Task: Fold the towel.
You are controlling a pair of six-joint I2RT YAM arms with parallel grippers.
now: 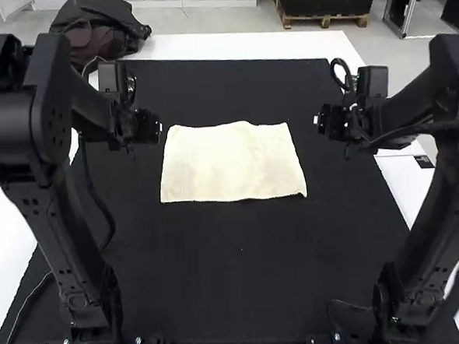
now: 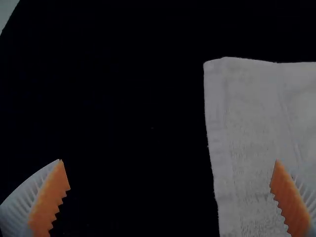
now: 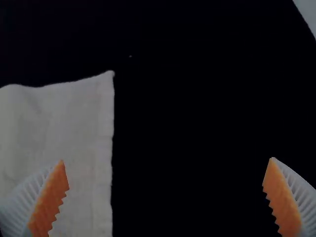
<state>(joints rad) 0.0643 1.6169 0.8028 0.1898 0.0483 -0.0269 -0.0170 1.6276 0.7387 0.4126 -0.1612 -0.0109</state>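
The cream towel (image 1: 233,162) lies spread and slack on the mat. Next, my right gripper pinches the towel by its hemmed side edge (image 1: 295,154) to fold it.
The cream towel (image 1: 233,162) lies spread as a rough rectangle on the black mat, its far edge slightly wavy. Left of it, above the mat, is my left gripper (image 1: 150,127); my right gripper (image 1: 325,121) is above the mat to the towel's right. In the left wrist view, the left gripper (image 2: 170,175) is wide open, with the towel (image 2: 252,128) lying below one finger. In the right wrist view, the right gripper (image 3: 168,173) also stands wide open, and the towel (image 3: 74,133) extends under one of its fingers. Neither gripper holds the cloth.
The black mat (image 1: 243,272) covers most of the white table (image 1: 245,43). A dark bag (image 1: 100,28) rests at the table's far left corner. A cable (image 1: 95,192) hangs beside the left arm.
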